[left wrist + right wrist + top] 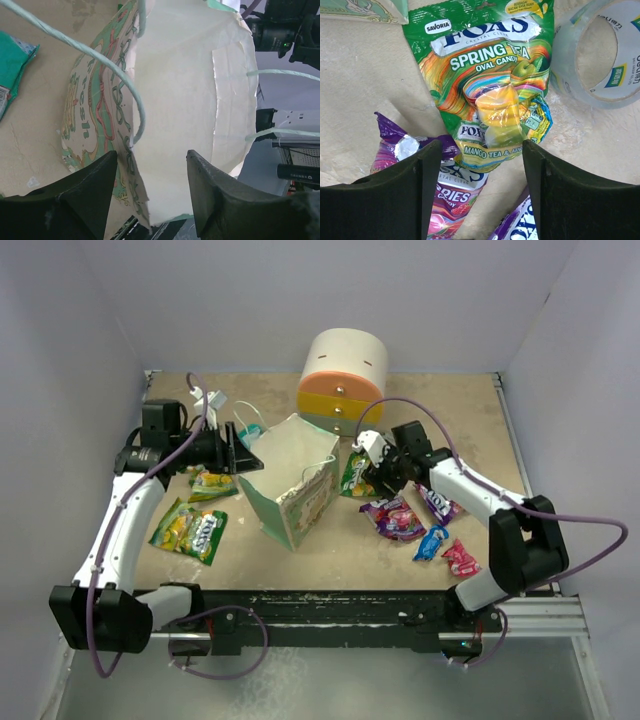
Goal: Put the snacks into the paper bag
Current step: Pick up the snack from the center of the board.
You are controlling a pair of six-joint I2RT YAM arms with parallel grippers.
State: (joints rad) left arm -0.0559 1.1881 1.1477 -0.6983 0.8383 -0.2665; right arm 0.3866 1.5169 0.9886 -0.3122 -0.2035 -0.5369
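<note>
My right gripper grabs the green snack packet by its yellow printed end next, so its wide body stays free to enter the bag.
The mint-green paper bag stands open mid-table. My left gripper is open at its left rim, and in the left wrist view the printed wall's edge runs between the spread fingers. My right gripper hovers open over a green Spring Tea packet, right of the bag. A purple berries packet lies under its left finger. More snacks: two green ones at the left, a teal one behind the bag, purple, blue and red at the right.
A round cream, orange and yellow drawer unit stands behind the bag. A clear tape ring lies beside the green packet. Pale walls close in the table on three sides.
</note>
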